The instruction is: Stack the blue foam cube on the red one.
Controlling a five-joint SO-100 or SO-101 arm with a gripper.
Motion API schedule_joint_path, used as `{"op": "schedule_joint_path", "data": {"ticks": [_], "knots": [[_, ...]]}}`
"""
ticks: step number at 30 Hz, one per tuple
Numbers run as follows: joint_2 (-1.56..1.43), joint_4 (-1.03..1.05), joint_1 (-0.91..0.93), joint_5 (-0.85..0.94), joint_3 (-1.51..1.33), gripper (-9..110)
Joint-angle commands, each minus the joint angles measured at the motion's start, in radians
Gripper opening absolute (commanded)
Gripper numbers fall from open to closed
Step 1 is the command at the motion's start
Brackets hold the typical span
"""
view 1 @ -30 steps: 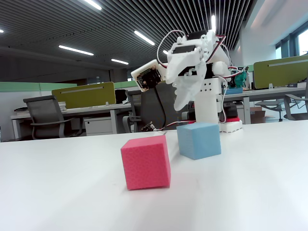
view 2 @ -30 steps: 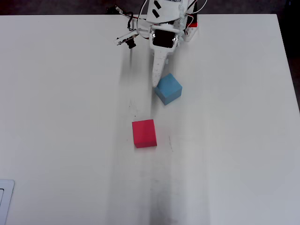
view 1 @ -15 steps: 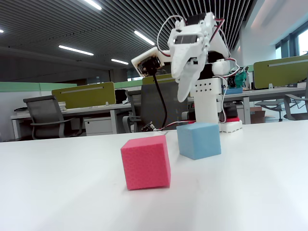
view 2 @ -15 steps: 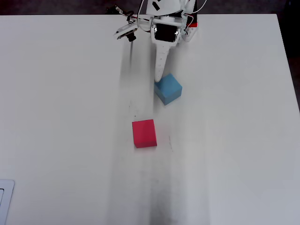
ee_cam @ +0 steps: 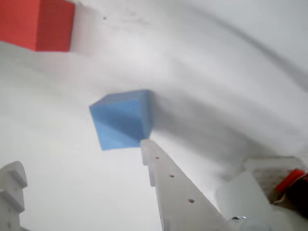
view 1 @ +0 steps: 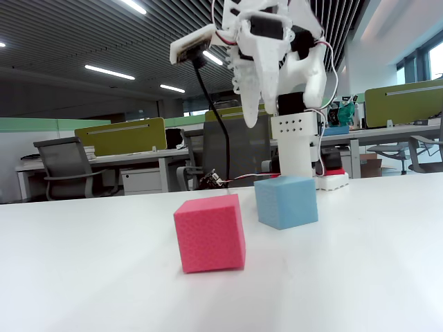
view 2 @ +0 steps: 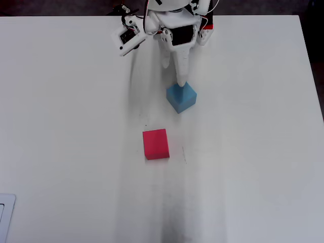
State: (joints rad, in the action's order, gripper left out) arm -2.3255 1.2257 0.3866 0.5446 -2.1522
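Observation:
Next, my gripper grips the blue foam cube (ee_cam: 120,120) by its opposite smooth sides to stack it on the red cube (ee_cam: 38,21).
The blue foam cube (ee_cam: 120,120) (view 1: 286,201) (view 2: 181,97) rests on the white table, just in front of the arm's base. The red cube (ee_cam: 38,21) (view 1: 210,232) (view 2: 155,144) sits apart from it, further from the base and to the left in the overhead view. My gripper (ee_cam: 79,156) (view 1: 246,104) (view 2: 173,74) is open and empty. It hangs well above the table, pointing down. In the wrist view one fingertip (ee_cam: 147,147) lines up with the blue cube's near edge, while the other finger (ee_cam: 13,180) is far to the left.
The arm's white base (view 1: 297,149) stands at the table's far edge, with cables behind it. The wrist camera (view 2: 126,38) sticks out to the left of the arm in the overhead view. A white object (view 2: 5,217) lies at the table's bottom left corner in the overhead view.

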Motion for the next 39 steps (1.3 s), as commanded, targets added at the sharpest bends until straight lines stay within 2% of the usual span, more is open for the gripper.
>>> {"op": "schedule_joint_path", "data": {"ticks": [1, 4, 13, 25, 39], "knots": [[0.063, 0.012, 0.014, 0.16, 0.072, 34], [0.13, 0.025, 0.02, 0.209, 0.101, 36], [0.233, -0.06, -0.006, 0.195, 0.017, 37], [0.265, -0.166, -0.057, 0.071, -0.124, 36], [0.336, -0.262, -0.097, -0.034, -0.158, 34]]}}
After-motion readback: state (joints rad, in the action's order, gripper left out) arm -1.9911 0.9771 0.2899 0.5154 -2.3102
